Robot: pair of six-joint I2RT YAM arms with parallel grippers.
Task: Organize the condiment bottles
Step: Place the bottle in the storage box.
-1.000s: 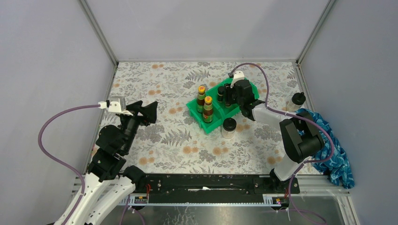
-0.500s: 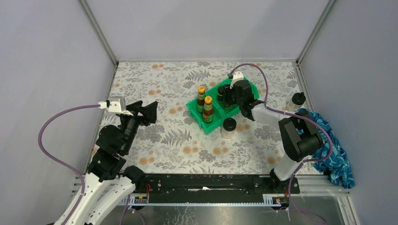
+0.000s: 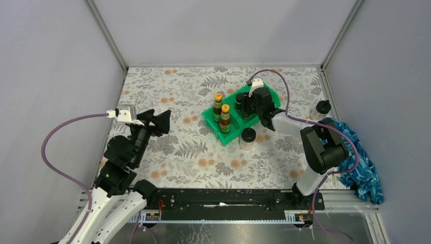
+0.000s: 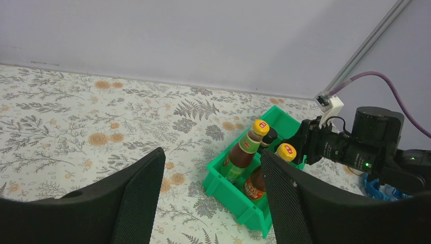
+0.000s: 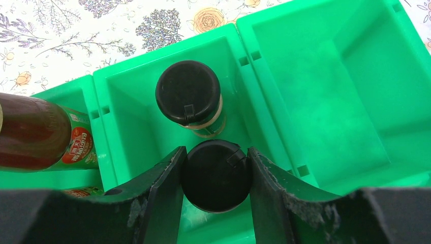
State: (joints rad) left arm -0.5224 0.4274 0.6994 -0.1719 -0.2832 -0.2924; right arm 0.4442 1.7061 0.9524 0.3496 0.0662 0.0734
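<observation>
The short black-capped jar [image 5: 216,178] hangs beside the second jar between the sides of the green bin's middle section and would stand inside it, so now it is time for my right gripper to open.
Two brown yellow-capped bottles [image 3: 218,107] [image 3: 225,118] stand in the near-left compartment of the green bin [image 3: 223,136]. My right gripper [image 5: 216,153] is shut on a short black-capped jar [image 5: 216,178] inside the middle compartment. A second black-capped jar [image 5: 188,91] stands upright just beyond it, close to the held one. A clear black-lidded jar [image 3: 248,138] stands on the table beside the bin's near corner. Another black-lidded jar [image 3: 322,108] sits at the right edge. My left gripper [image 4: 212,155] hangs open and empty at the table's left, facing the bin.
A crumpled blue cloth [image 3: 362,165] lies at the right edge of the table. The bin's right compartment [image 5: 325,101] holds nothing. Grey walls enclose the floral table [image 3: 178,91] on three sides.
</observation>
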